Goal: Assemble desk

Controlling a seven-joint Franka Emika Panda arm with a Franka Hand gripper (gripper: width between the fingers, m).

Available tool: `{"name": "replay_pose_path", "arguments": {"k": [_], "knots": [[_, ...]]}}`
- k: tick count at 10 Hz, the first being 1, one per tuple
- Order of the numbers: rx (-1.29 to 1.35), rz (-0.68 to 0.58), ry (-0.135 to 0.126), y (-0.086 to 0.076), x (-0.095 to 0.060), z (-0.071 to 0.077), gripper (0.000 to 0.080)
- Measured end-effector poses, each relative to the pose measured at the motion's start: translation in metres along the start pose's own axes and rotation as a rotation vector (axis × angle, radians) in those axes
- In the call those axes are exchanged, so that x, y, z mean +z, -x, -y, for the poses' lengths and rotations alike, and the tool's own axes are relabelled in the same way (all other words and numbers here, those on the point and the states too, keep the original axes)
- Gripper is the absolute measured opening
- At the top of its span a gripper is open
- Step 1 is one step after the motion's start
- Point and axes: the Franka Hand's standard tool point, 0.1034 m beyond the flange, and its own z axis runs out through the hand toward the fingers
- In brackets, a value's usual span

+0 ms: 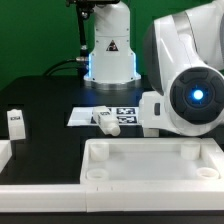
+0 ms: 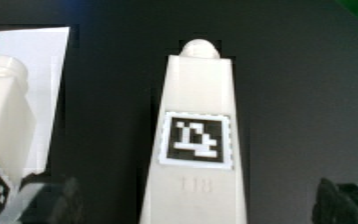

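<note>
My gripper's fingers reach down beside the white leg's near end (image 2: 194, 205), above the black table, so it is now time to close on the leg.
In the wrist view a white desk leg (image 2: 197, 110) lies lengthwise on the black table, with a square tag on its upper face and a round peg at its far end. My gripper (image 2: 194, 200) is open, one dark finger (image 2: 43, 198) on each side of the leg's near end and not touching it. A second leg (image 2: 2, 115) lies beside it, partly over the marker board (image 2: 30, 50). In the exterior view the rimmed white tabletop (image 1: 150, 150) lies at the front. One leg (image 1: 105, 120) lies by the marker board (image 1: 85, 117), and another (image 1: 15, 122) lies flat at the exterior view's left. The arm (image 1: 185, 85) hides the gripper's fingers there.
The robot's base (image 1: 108, 55) stands at the back centre with cables running off to the exterior view's left. A white border rail (image 1: 8, 160) lies at the front on the exterior view's left. The arm's bulky wrist fills that view's right side.
</note>
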Motion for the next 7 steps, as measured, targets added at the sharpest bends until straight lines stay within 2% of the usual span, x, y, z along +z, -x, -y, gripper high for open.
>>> {"name": "replay_pose_path", "arguments": {"k": [5,6,7], "knots": [[0.091,0.017,0.007,-0.0013,0.0094,0.0009,0.0649],[0.091,0.017,0.007,-0.0013,0.0095,0.0011,0.0557],[0.091,0.017,0.007,-0.0013,0.0096,0.0012,0.0408]]}}
